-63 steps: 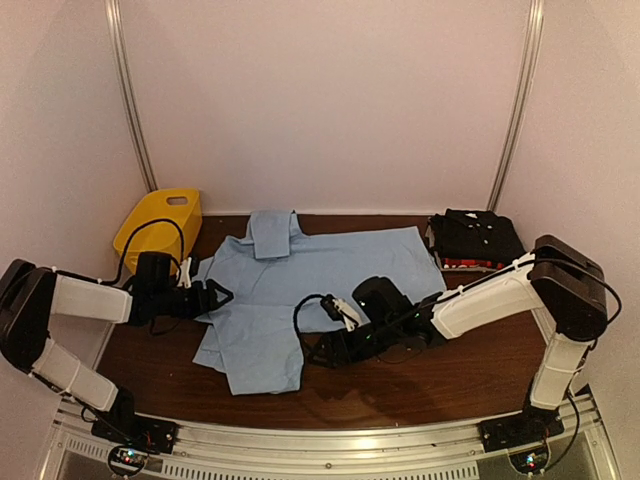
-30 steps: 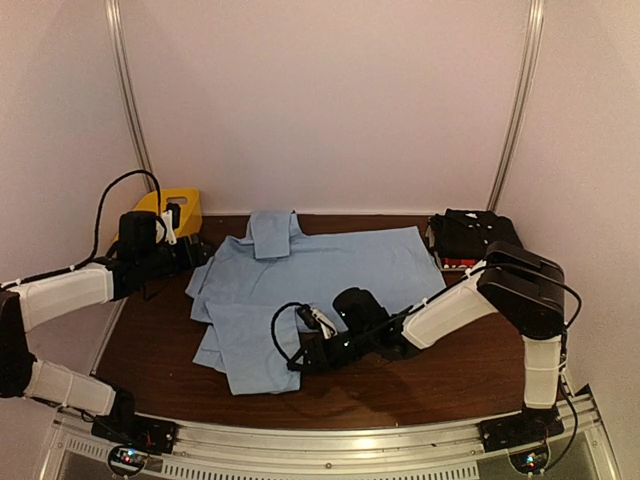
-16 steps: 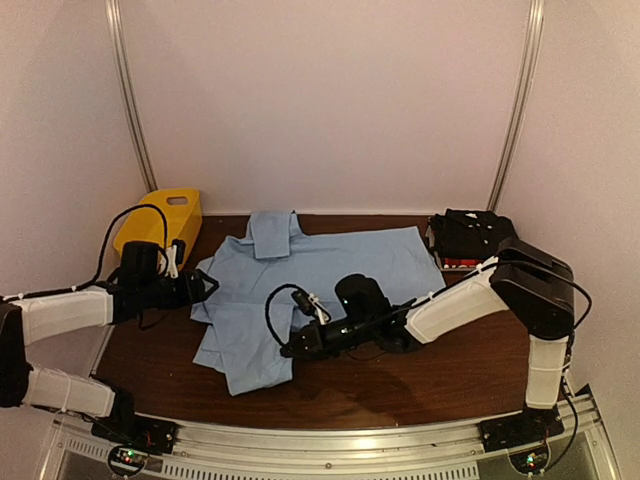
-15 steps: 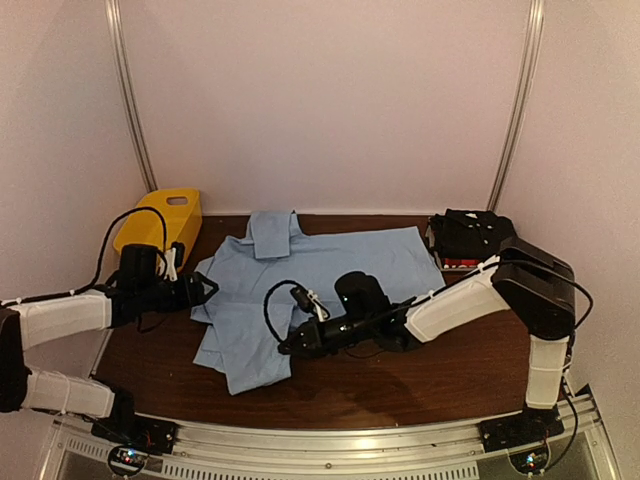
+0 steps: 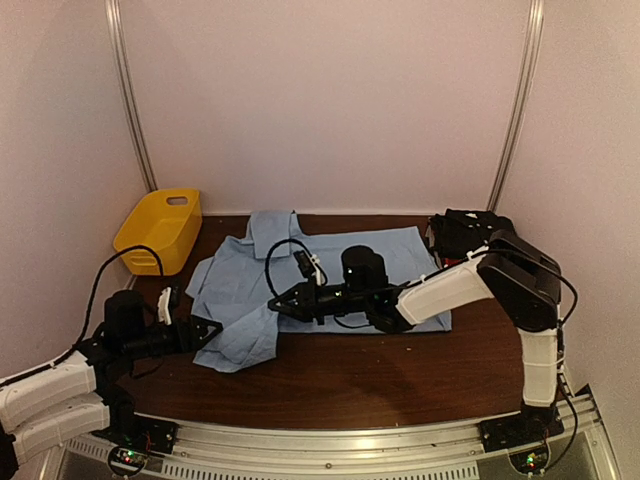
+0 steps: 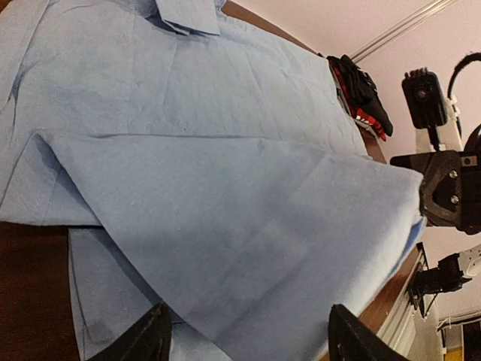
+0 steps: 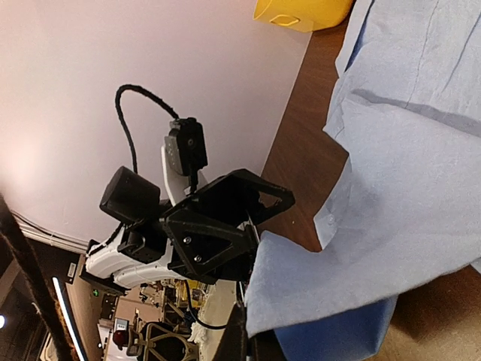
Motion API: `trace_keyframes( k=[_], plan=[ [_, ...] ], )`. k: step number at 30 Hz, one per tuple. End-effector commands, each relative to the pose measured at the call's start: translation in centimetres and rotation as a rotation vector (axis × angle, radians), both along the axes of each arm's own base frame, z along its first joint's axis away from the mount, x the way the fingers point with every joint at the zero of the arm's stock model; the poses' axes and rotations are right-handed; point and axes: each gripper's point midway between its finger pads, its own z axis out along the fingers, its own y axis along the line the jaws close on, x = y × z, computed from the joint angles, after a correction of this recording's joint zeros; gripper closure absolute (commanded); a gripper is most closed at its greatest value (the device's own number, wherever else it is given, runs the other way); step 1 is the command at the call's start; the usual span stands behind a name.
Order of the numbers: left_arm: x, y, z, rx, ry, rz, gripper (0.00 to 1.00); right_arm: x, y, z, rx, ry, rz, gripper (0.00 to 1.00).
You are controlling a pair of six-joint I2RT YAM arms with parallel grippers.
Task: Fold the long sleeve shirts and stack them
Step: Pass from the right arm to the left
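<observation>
I need to fold the light blue shirt's sleeve inward. My left gripper should next grab the light blue shirt's sleeve at its free edge [image 6: 245, 344], away from my right gripper.
A light blue long sleeve shirt [image 5: 340, 262] lies spread over the middle of the table, collar toward the left. My right gripper [image 5: 275, 303] is shut on its front edge and holds that flap raised; in the right wrist view the jaws [image 7: 244, 331] pinch the blue cloth [image 7: 406, 150]. My left gripper [image 5: 210, 330] stands open and low at the shirt's front-left corner, with cloth [image 6: 225, 188] lying between and beyond its fingertips [image 6: 150, 338]. A folded black shirt [image 5: 470, 235] sits on a red-edged one [image 5: 462, 264] at the back right.
A yellow basket [image 5: 160, 228] stands at the back left corner. Bare brown table [image 5: 420, 370] runs along the front. The right arm [image 5: 440, 290] reaches across the shirt from the right. Walls enclose three sides.
My right gripper shut on the shirt's front edge and carried it up and toward the back left. My left arm moved to the front left, still open.
</observation>
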Motion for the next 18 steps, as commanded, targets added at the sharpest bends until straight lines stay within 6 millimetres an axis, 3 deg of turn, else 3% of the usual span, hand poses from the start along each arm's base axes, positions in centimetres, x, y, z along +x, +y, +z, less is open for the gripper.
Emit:
trace_keyframes(
  k=[1, 8, 18],
  plan=[
    [-0.3, -0.7, 2.0, -0.089, -0.080, -0.020, 0.27, 2.0, 0.3, 0.5, 0.066, 0.049, -0.022, 1.00],
    [-0.2, -1.0, 0.1, -0.056, -0.053, -0.043, 0.26, 4.4, -0.4, -0.1, 0.097, 0.097, -0.066, 1.00],
    [-0.7, -3.1, -1.4, -0.006, -0.036, -0.161, 0.29, 6.8, -1.4, -1.1, 0.084, 0.113, -0.115, 1.00]
  ],
)
